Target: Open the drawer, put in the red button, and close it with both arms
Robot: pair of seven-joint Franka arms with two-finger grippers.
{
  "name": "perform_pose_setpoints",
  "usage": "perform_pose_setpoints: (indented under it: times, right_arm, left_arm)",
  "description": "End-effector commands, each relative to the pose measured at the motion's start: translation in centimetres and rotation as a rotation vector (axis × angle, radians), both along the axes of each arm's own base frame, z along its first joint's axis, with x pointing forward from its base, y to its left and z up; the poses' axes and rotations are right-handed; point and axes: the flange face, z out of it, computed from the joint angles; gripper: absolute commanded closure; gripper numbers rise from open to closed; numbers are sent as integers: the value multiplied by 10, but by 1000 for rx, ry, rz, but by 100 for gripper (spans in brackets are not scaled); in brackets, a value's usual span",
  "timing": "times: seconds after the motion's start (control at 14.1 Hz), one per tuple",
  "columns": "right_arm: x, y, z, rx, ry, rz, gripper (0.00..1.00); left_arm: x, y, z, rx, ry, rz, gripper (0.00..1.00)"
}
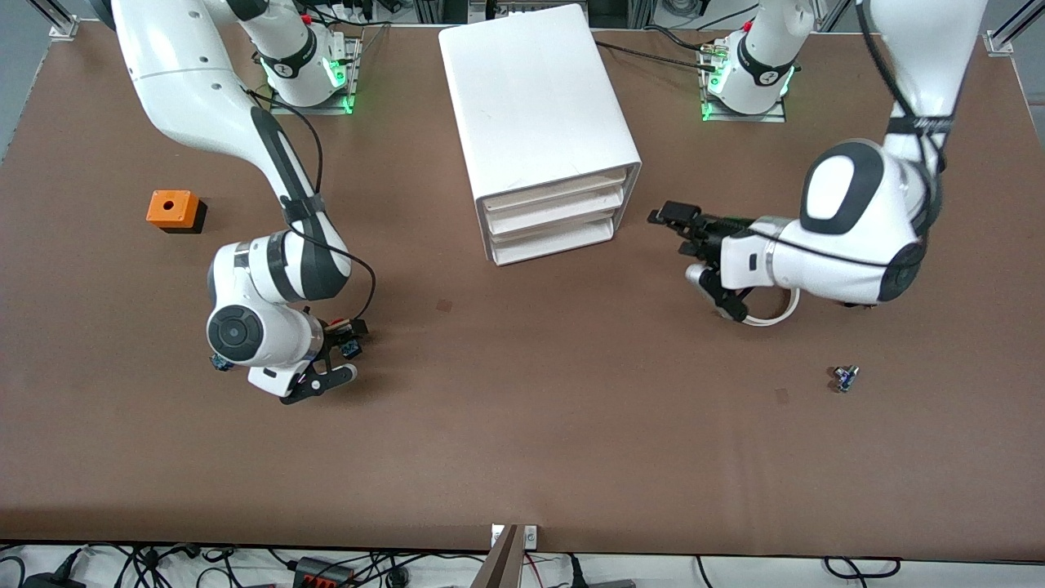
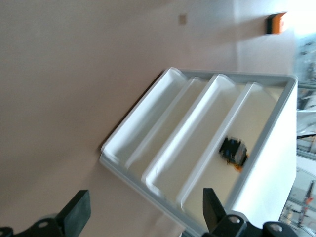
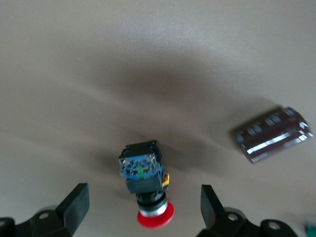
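Note:
My right gripper's fingers stop above the red button's body [image 3: 143, 183]. I should move that gripper lower before I close it on the button.
The white cabinet [image 1: 539, 106] stands at the table's middle with its three drawers pushed in. The middle drawer [image 1: 555, 214] also shows in the left wrist view [image 2: 197, 133]. My left gripper [image 1: 682, 249] is open and empty, beside the drawer fronts toward the left arm's end [image 2: 145, 207]. The red button [image 3: 148, 190] lies on its side on the table, red cap toward the wrist. My right gripper [image 3: 143, 200] is open, low over it, one finger on each side, apart from it. In the front view the right gripper [image 1: 343, 351] mostly hides the button.
An orange box with a hole [image 1: 172, 209] sits toward the right arm's end. A small dark switch [image 1: 845, 377] lies toward the left arm's end, nearer the front camera. A dark ribbed part [image 3: 273, 134] lies beside the button. A small dark part [image 2: 233, 150] shows at the top drawer's front.

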Motion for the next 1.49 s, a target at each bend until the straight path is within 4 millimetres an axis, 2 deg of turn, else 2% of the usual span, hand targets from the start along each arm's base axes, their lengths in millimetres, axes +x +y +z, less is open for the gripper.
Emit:
perform_pose_setpoints:
  times: [0.0, 0.14, 0.21, 0.28, 0.5, 0.57, 0.78, 0.85, 0.92, 1.07, 1.14, 1.42]
  right_arm:
    - [4, 3, -5, 24, 7, 33, 0]
    - [1, 8, -14, 24, 20, 49, 0]
    - [-1, 9, -19, 24, 29, 62, 0]
    - [-2, 9, -22, 24, 33, 64, 0]
    - [-3, 8, -29, 18, 42, 68, 0]
    - [-3, 8, -30, 18, 43, 76, 5]
    - [-4, 8, -34, 17, 49, 81, 40]
    - [-4, 8, -34, 18, 49, 82, 56]
    - [-4, 8, -34, 16, 49, 83, 68]
    - [-2, 8, -31, 17, 41, 86, 91]
    - [0, 8, -25, 19, 32, 84, 97]
    - [24, 17, 35, 47, -66, 75, 100]
  left_arm:
    - [-19, -8, -46, -159, -20, 25, 0]
    - [-38, -19, -81, -241, -25, 23, 0]
    - [-45, -27, -92, -273, -31, 14, 2]
    - [-51, -31, -102, -290, -20, 7, 10]
    - [-68, -46, -115, -324, 32, 30, 18]
    - [-75, -50, -120, -323, 45, 28, 20]
    - [-85, -57, -127, -317, 60, 22, 26]
    - [-86, -58, -130, -307, 54, 27, 27]
    - [-95, -69, -133, -306, 61, 12, 30]
    - [-97, -73, -136, -293, 49, 15, 36]
    - [-100, -76, -138, -287, 44, 15, 40]
    - [-102, -77, -139, -285, 44, 14, 79]
